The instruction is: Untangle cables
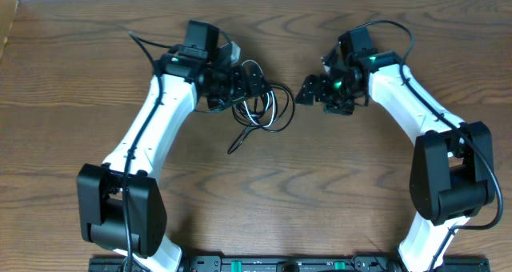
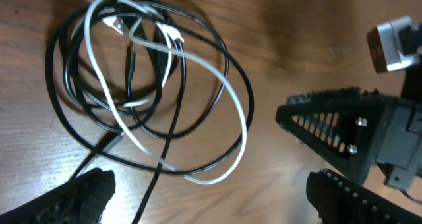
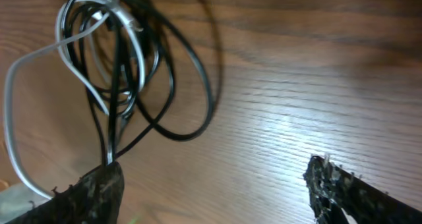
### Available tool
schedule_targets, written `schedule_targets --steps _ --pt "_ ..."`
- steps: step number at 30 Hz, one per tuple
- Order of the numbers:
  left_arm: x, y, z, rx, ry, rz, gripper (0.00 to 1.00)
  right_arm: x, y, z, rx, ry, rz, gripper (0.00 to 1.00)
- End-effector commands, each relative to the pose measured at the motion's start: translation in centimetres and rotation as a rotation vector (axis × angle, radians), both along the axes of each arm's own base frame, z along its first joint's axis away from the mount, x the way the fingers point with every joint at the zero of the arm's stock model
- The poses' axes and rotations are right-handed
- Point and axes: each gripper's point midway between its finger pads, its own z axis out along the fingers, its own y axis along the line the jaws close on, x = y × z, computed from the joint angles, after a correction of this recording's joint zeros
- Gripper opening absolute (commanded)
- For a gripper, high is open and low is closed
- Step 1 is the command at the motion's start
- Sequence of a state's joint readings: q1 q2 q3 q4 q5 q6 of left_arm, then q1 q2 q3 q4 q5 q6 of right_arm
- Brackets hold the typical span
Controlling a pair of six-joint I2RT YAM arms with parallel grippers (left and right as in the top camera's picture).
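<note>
The white cord should be grabbed next with my left gripper by its loose outer bend [image 1: 273, 120] [image 2: 239, 151], clear of the black loops, so that I can untangle the cables.
The cables [image 1: 260, 104] lie in one tangled coil on the wooden table between my two grippers, with one black end trailing toward the front [image 1: 234, 146]. In the left wrist view the coil [image 2: 142, 102] shows black loops wound with a white cord and lies just ahead of my open, empty left gripper [image 2: 211, 201]. In the right wrist view the coil [image 3: 119, 66] sits at the upper left, and a black strand runs by the left finger of my open right gripper [image 3: 217, 191]. In the overhead view the left gripper [image 1: 240, 84] is at the coil's left edge. The right gripper [image 1: 310, 92] is just right of the coil.
The wooden table [image 1: 320, 192] spreads round the coil. The right arm's gripper [image 2: 343, 125] shows in the left wrist view, close to the coil's right side. Both arm bases stand at the front edge.
</note>
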State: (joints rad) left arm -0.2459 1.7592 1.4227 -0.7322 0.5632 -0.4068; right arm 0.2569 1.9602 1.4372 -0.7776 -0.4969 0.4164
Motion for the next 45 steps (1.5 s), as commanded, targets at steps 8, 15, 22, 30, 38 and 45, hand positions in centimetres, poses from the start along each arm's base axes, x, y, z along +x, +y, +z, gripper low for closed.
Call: schedule_targets --steps 8,15,22,30,38,45 --pt "1.4 -0.3 -2.5 0.160 -0.001 0.144 0.89 0.3 0.7 0.0 -0.099 -0.049 -0.019 0.70" --pt "1.9 -2.1 -2.0 0.127 -0.033 0.148 0.90 0.2 1.3 0.0 -0.087 -0.051 -0.010 0.66" --pt "2.4 -2.0 -3.1 0.166 -0.015 0.256 0.90 0.2 1.5 0.0 -0.092 -0.053 -0.013 0.67" --pt "2.1 -2.4 -5.1 0.175 0.050 0.282 0.75 0.2 -0.7 -0.6 -0.156 -0.030 -0.052 0.67" --pt "1.6 -3.5 -5.8 0.175 0.063 0.254 0.46 -0.2 -1.2 -0.8 -0.164 -0.009 -0.047 0.68" --pt "1.6 -3.5 -5.3 0.168 0.052 0.255 0.08 -0.2 -1.2 -0.7 -0.164 -0.013 -0.040 0.70"
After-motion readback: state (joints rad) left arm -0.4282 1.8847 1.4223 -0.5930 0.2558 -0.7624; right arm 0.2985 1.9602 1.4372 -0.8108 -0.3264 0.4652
